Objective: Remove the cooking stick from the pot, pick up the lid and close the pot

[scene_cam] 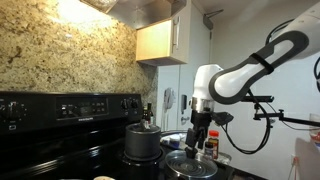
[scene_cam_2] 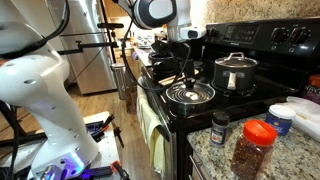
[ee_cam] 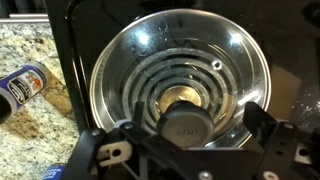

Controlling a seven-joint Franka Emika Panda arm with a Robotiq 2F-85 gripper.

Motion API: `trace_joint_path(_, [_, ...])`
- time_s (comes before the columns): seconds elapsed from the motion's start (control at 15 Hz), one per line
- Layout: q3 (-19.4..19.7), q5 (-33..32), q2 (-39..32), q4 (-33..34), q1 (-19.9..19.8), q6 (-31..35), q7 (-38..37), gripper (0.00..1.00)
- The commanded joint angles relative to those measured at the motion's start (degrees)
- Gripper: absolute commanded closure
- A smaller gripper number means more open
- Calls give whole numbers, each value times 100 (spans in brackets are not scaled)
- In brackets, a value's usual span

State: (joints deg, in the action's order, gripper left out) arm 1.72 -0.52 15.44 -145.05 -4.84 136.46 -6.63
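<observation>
The knob is between my gripper's open fingers in the wrist view, so I should move my gripper about 2 cm outward and lower it about 1 cm before I close on the knob.
The glass lid (ee_cam: 150,60) with its metal rim lies flat on a coil burner of the black stove; it shows in both exterior views (scene_cam: 190,164) (scene_cam_2: 190,94). Its dark knob (ee_cam: 183,125) sits between my fingers. My gripper (ee_cam: 195,120) is open, one finger on each side of the knob with gaps, just above the lid (scene_cam: 200,138) (scene_cam_2: 186,66). The dark pot (scene_cam: 143,142) (scene_cam_2: 236,72) stands on the burner behind the lid. The cooking stick lies on the stove top.
A spice bottle (ee_cam: 20,85) stands upright on the granite counter beside the stove. Spice jars (scene_cam_2: 250,150) and white containers (scene_cam_2: 285,118) stand on the counter by the stove's front corner. The stove's control panel (scene_cam: 70,106) rises behind the burners.
</observation>
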Motion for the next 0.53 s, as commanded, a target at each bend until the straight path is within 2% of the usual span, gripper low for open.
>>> trace_joint_path(0.0, [17, -128, -342, 195, 11, 173, 121, 0])
trace_joint_path(0.07, [21, -135, -395, 224, 11, 210, 122, 0])
trace_joint_path(0.13, [24, -141, -445, 249, 12, 252, 126, 11])
trace_joint_path(0.2, [27, -139, -482, 265, 17, 289, 138, 26])
trace_joint_path(0.47, [43, -139, -590, 338, 13, 344, 134, 53])
